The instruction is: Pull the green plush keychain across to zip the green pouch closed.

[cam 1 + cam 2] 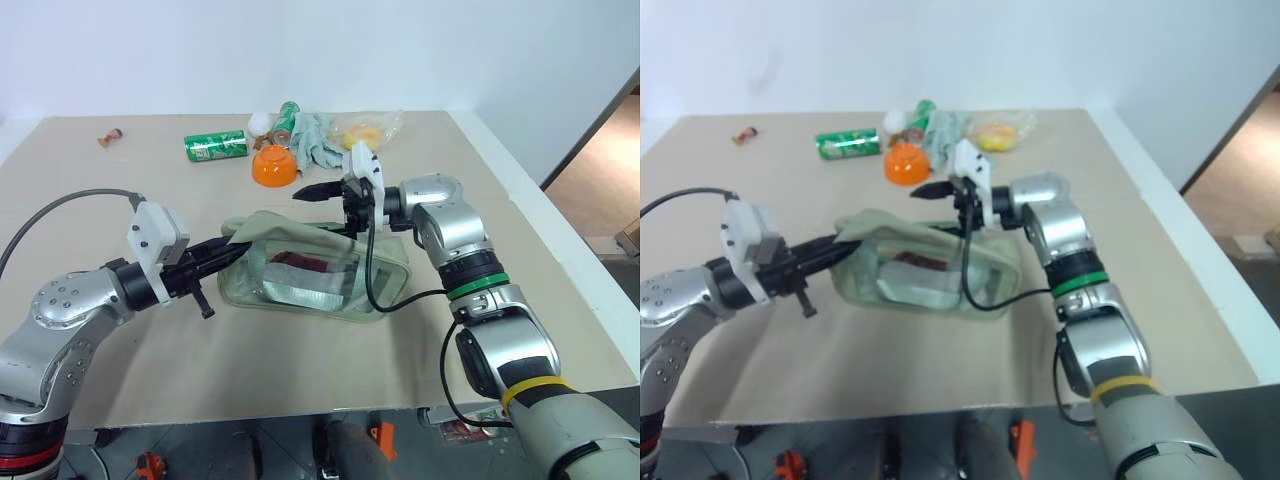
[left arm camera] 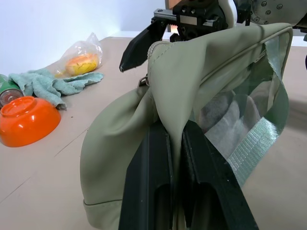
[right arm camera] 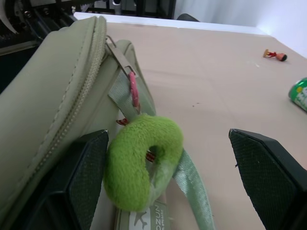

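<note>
The zipper point(image 3: 76, 115) needs to be pulled closed. My right gripper should next grab the green plush keychain by its fuzzy green body point(image 3: 122, 170) to do that.
The green pouch point(image 1: 310, 275) lies in the middle of the table, its clear window facing me. My left gripper point(image 2: 175, 158) is shut on the fabric at the pouch's left end and holds that end slightly raised. My right gripper point(image 3: 165, 136) is open above the pouch's far top edge, pointing left. In the right wrist view, the green plush keychain point(image 3: 139, 163) hangs from the zipper pull on a pink clip. It sits between the spread fingers point(image 3: 81, 177), close to one of them, with a wide gap to the other. Beside it runs the zipper point(image 3: 72, 105).
At the back of the table are an orange bowl point(image 1: 272, 165), a green soda can point(image 1: 215, 146), a grey-green cloth point(image 1: 315, 138), a clear bag with yellow contents point(image 1: 368, 130) and a small figure point(image 1: 110, 137). The table's right edge point(image 1: 560, 250) is near my right arm.
</note>
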